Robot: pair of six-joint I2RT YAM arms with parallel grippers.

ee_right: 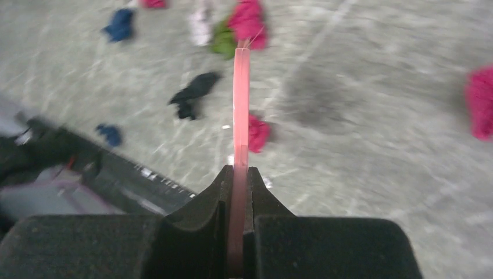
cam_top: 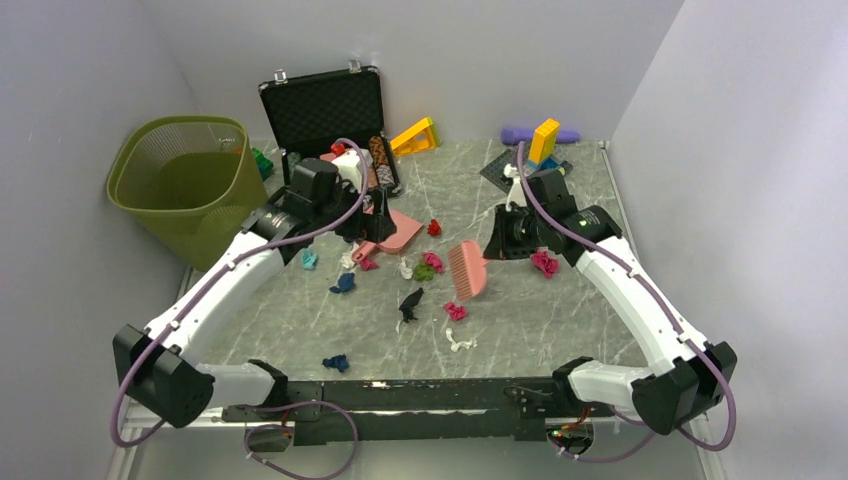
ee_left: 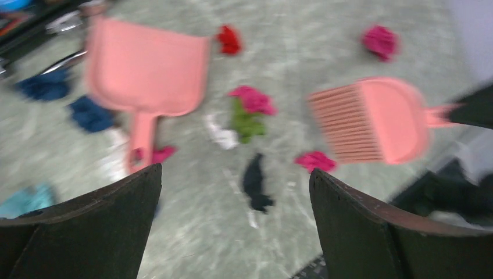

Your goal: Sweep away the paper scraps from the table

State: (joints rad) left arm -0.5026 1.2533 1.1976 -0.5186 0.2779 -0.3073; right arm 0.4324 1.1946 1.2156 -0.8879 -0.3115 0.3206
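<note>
Next, my left gripper grabs the pink dustpan by its handle (cam_top: 365, 251), and the pan stays open to catch swept paper scraps from the brush (cam_top: 468, 270).
Paper scraps lie over the grey-green table (cam_top: 560, 320): red (cam_top: 434, 227), pink (cam_top: 432, 261), green (cam_top: 424, 272), black (cam_top: 410, 300), white (cam_top: 459, 343), blue (cam_top: 343, 283), navy (cam_top: 336, 362), teal (cam_top: 309, 259) and a pink one (cam_top: 545, 263) by the right arm. My right gripper (cam_top: 497, 240) is shut on the handle of a pink brush (cam_top: 468, 270), seen edge-on in the right wrist view (ee_right: 240, 104). The brush hangs over the middle scraps. My left gripper (cam_top: 375, 215) is open and empty (ee_left: 235, 171), beside a pink dustpan (cam_top: 398, 230) that lies flat (ee_left: 145, 67).
A green mesh bin (cam_top: 185, 185) stands at the far left. An open black case (cam_top: 325, 115) stands at the back, with toy bricks (cam_top: 415, 137) and a brick stack (cam_top: 543, 142) along the back wall. A black rail (cam_top: 420, 395) runs along the front edge.
</note>
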